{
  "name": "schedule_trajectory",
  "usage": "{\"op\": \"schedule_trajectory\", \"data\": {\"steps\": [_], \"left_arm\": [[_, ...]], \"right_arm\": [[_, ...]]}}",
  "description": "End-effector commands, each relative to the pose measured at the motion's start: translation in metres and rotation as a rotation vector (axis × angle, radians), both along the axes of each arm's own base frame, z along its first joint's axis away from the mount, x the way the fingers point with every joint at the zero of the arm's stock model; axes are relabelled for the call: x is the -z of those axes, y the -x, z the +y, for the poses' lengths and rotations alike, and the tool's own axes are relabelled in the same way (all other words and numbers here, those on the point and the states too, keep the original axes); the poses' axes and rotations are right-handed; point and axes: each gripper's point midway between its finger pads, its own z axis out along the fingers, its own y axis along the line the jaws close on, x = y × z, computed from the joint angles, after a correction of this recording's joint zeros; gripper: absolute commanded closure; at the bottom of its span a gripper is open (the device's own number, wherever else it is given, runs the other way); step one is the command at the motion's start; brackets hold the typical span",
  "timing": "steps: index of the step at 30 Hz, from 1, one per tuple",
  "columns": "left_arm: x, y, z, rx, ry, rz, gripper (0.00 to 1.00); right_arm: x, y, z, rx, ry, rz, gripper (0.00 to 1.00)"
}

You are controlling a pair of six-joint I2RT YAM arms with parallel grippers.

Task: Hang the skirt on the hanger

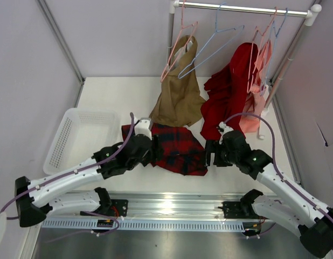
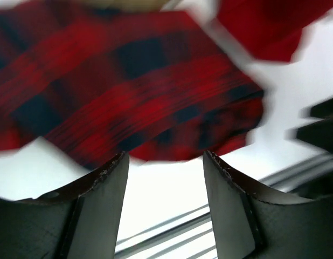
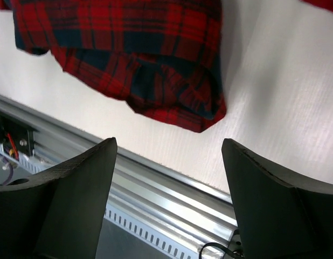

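My left gripper grabs the skirt's near edge [image 1: 164, 167] [image 2: 148, 153] next, across from my right gripper, to spread the skirt out for the hanger.
The red and navy plaid skirt [image 1: 180, 147] lies crumpled flat on the white table, near the front edge. My left gripper [image 1: 155, 151] is at the skirt's left edge, and my right gripper [image 1: 212, 154] just off its right edge. In the left wrist view the skirt [image 2: 129, 91] lies just beyond the gripper [image 2: 165, 156], whose jaws are open with only bare table between them. The right wrist view has the skirt [image 3: 134, 54] ahead of the open, empty gripper [image 3: 168, 142]. The light-blue wire hanger [image 1: 209, 51] hangs bare from the rod at the back.
A white basket [image 1: 75, 135] stands at the left. A tan garment [image 1: 180, 97] on a pink hanger and a plain red garment [image 1: 231, 91] hang from the rod [image 1: 242, 7], both reaching the table behind the skirt. A metal rail [image 1: 166, 205] runs along the front edge.
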Motion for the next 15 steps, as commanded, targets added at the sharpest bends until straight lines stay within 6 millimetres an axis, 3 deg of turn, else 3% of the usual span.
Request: {"op": "schedule_trajectory", "data": {"steps": [1,2,4,7,9,15], "left_arm": [[0.053,0.012,0.046,-0.154,-0.025,0.134,0.38],[0.056,0.015,0.049,-0.151,-0.021,0.136,0.38],[0.068,0.019,0.055,-0.159,-0.012,0.151,0.37],[0.089,0.027,0.056,-0.134,-0.015,0.183,0.37],[0.109,0.033,0.06,-0.137,-0.05,0.225,0.36],[0.13,0.037,0.052,-0.074,-0.059,0.241,0.33]], "right_arm": [[-0.012,-0.004,0.037,-0.076,-0.058,-0.066,0.17],[-0.011,-0.01,0.037,-0.06,-0.046,-0.074,0.17],[-0.007,-0.002,0.053,-0.101,-0.01,-0.075,0.17],[0.006,-0.013,0.051,-0.064,0.107,-0.102,0.17],[0.018,-0.019,0.042,-0.033,0.17,-0.107,0.17],[0.033,-0.019,0.026,0.014,0.211,-0.107,0.17]]}}
